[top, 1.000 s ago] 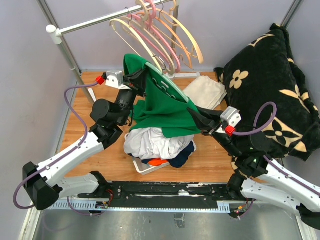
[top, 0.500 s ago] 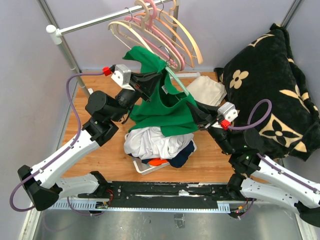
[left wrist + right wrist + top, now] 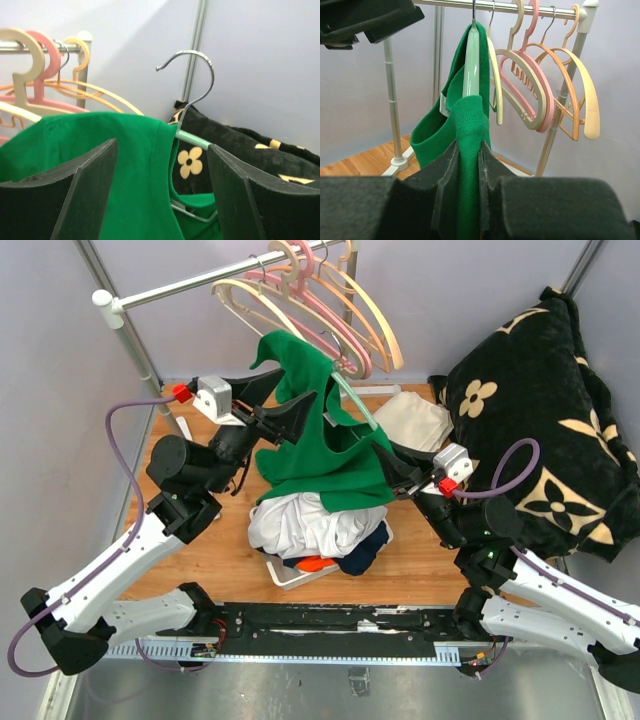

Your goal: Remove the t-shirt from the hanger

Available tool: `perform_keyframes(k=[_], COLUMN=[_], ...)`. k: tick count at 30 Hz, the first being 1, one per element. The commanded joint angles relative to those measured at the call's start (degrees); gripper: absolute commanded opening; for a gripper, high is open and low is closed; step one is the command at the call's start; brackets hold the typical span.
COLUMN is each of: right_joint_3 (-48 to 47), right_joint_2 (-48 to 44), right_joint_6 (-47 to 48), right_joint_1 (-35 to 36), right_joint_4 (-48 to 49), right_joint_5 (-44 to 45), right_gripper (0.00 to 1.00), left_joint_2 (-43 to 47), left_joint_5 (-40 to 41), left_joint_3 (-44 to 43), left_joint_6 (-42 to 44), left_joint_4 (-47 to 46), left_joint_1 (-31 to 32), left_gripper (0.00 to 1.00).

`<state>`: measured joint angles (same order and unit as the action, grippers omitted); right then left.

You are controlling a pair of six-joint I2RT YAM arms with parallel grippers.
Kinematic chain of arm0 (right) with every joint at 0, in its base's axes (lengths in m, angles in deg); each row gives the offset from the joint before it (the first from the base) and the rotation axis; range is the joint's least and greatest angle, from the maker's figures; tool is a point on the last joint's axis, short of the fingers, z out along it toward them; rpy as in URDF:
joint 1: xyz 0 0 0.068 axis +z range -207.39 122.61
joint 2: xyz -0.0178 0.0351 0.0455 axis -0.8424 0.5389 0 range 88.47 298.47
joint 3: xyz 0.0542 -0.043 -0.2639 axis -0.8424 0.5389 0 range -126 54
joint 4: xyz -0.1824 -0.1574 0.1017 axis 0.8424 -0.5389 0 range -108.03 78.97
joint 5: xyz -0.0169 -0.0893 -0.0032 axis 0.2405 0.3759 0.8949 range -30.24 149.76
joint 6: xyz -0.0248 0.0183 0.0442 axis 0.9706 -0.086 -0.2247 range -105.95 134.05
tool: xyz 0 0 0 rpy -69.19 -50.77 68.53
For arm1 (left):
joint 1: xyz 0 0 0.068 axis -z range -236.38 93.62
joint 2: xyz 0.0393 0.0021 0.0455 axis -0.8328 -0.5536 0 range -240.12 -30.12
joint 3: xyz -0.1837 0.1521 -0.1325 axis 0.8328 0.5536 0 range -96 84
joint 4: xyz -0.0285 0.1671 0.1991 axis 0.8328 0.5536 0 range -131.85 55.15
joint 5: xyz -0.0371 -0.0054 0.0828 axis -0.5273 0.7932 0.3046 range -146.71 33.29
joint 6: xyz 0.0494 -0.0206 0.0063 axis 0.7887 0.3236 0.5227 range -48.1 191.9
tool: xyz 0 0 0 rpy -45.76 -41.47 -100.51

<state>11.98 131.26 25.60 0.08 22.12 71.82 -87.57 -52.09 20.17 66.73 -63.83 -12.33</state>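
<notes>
Next, my left gripper grabs the hanger at the metal hook's base [image 3: 334, 370], which leaves the hanger's arm free for removing the t-shirt [image 3: 320, 455].
A green t-shirt [image 3: 320, 455] hangs over a pale green hanger [image 3: 354, 406] with a metal hook [image 3: 196, 75], held in the air below the rail. My right gripper [image 3: 392, 466] is shut on the shirt's lower right shoulder; in the right wrist view the fabric [image 3: 469, 125] is pinched between the pads of that gripper [image 3: 469, 150], with the hanger arm [image 3: 471, 60] rising above. My left gripper [image 3: 295, 397] is open at the shirt's upper left, holding nothing. In the left wrist view its jaws [image 3: 161, 150] stand wide before the shirt's collar [image 3: 125, 165].
Several cream, pink and orange hangers [image 3: 320, 300] hang on the metal rail [image 3: 190, 282] behind. A white basket [image 3: 285, 575] piled with clothes sits under the shirt. A folded beige cloth [image 3: 412, 422] and a black floral cushion [image 3: 540, 410] lie at the right.
My left gripper has opened, let go of the t-shirt and pulled back to the left. The shirt and hanger have stayed at about the same height; the right gripper keeps its hold.
</notes>
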Motion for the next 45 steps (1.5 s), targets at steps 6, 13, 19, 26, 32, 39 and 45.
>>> perform_keyframes(k=[6,13,19,26,32,39,45], right_joint_3=[-0.42,-0.47,-0.23,-0.07,-0.04,0.05,-0.54], right_joint_2=[-0.74,-0.73,-0.77,-0.85,-1.19,-1.45,-1.72], right_joint_6=[-0.97,-1.93,-2.79,-3.29,-3.51,-3.65,-3.21], right_joint_1=[-1.05,-1.05,-1.05,-1.05,-1.05,-1.05,-1.03], right_joint_4=[6.16,5.79,5.35,5.35,5.15,4.76,2.91], right_joint_5=[-2.38,-3.22,-3.44,-3.79,-4.30,-4.34,-3.70], right_gripper=[0.01,0.01,0.01,0.01,0.01,0.01,0.19], left_joint_2=[-3.21,-7.35,-9.44,-11.36,-12.67,-13.45,-13.65], left_joint_5=[-6.02,-7.90,-8.15,-8.50,-8.17,-7.75,-6.23], left_joint_3=[-1.20,-4.43,-5.39,-6.83,-7.74,-8.91,-10.41], left_joint_6=[6.56,10.58,12.67,13.32,13.01,12.00,10.31], left_joint_4=[-9.79,-11.09,-12.20,-11.68,-11.01,-10.55,-9.44], left_joint_1=[-0.05,-0.02,-0.09,-0.02,-0.06,-0.02,-0.02], left_gripper=[0.79,0.79,0.77,0.67,0.54,0.28,0.01])
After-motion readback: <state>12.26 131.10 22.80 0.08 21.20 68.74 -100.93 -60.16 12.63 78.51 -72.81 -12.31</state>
